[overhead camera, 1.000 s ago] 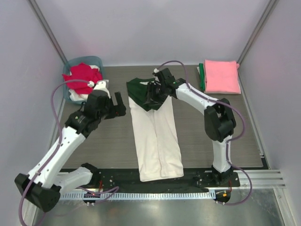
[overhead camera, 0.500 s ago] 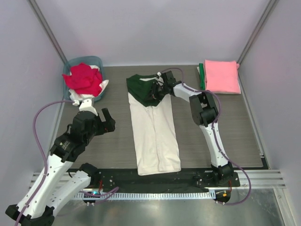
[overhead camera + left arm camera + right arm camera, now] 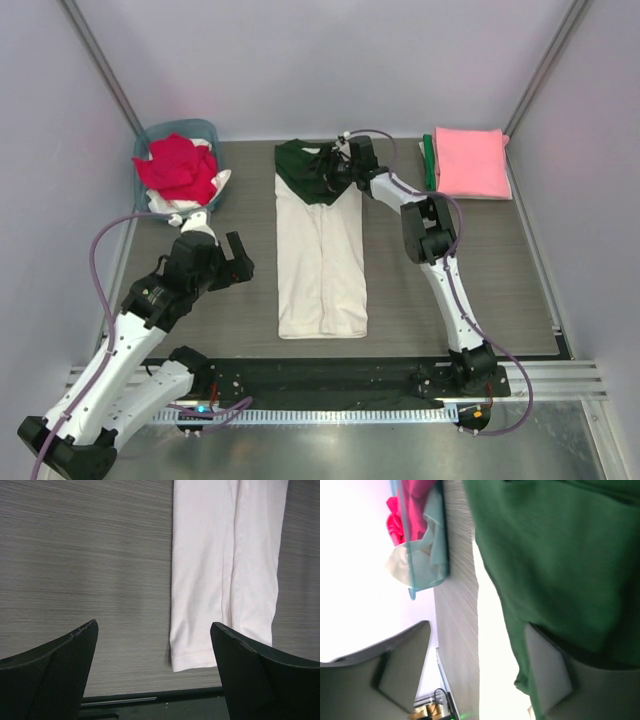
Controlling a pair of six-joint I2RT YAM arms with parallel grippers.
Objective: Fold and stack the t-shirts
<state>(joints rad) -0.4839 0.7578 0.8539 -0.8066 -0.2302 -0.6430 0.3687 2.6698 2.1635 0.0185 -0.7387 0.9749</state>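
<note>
Next, my right gripper will grab one hem corner of the cream t-shirt (image 3: 320,260), to fold it collarward, leaving the other hem corner for my left gripper.
The cream t-shirt (image 3: 320,260) with dark green shoulders (image 3: 303,165) lies folded into a long strip down the middle of the table. My right gripper (image 3: 332,172) is at its green collar end, jaws apart. In the right wrist view (image 3: 476,626) green cloth (image 3: 555,555) drapes against the right finger (image 3: 550,675), and nothing is between the fingers. My left gripper (image 3: 238,258) is open and empty, left of the shirt. Its wrist view (image 3: 154,624) shows the shirt's hem corner (image 3: 195,655). A folded pink shirt (image 3: 470,162) lies on a green one (image 3: 429,162) at the far right.
The round teal basket (image 3: 148,135) stands at the far left corner, holding a red shirt (image 3: 178,168) and white cloth (image 3: 160,205). It also shows in the right wrist view (image 3: 412,555). A black rail (image 3: 150,705) runs along the table's near edge.
The cream shirt has slid toward the far edge with my right gripper at its collar; its hem is farther from the near edge. My left arm drew back from the shirt.
</note>
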